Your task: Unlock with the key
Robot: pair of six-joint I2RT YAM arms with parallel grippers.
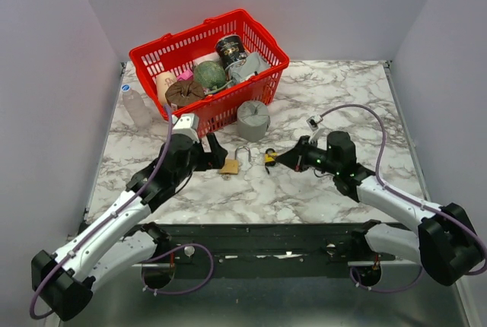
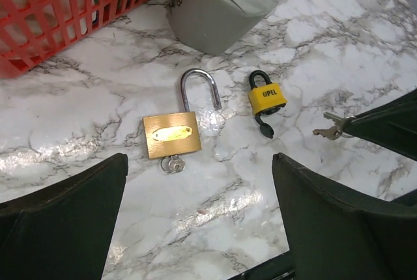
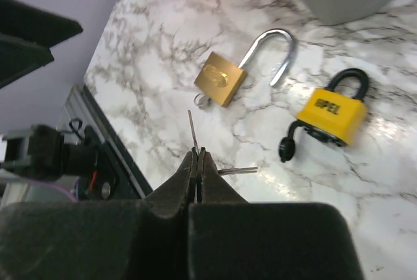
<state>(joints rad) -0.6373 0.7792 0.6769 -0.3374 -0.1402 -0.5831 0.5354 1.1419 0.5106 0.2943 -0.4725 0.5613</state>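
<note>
The left gripper grabs the yellow padlock by the sides of its body point(image 1: 270, 159) point(image 2: 267, 99) next, which leaves the keyhole and black shackle free to unlock.
A brass padlock point(image 2: 171, 135) lies flat on the marble with its steel shackle point(image 2: 199, 88) swung open and a small key point(image 2: 172, 163) in its keyhole. My left gripper point(image 2: 199, 185) hovers open just behind it, holding nothing. To the right lies a yellow padlock point(image 2: 266, 98) with a black shackle, shut. My right gripper point(image 3: 197, 156) is shut on a bunch of keys point(image 3: 193, 130); one blade points up and another point(image 3: 238, 171) points sideways. From above, the brass padlock point(image 1: 230, 166) and yellow padlock point(image 1: 269, 158) lie between the left gripper point(image 1: 213, 153) and right gripper point(image 1: 281, 160).
A red basket point(image 1: 262, 32) full of objects stands at the back left. A grey taped container point(image 1: 253, 119) sits just behind the padlocks. A clear bottle point(image 1: 137, 106) stands by the left wall. The table's near edge point(image 1: 266, 224) runs just in front of the arms.
</note>
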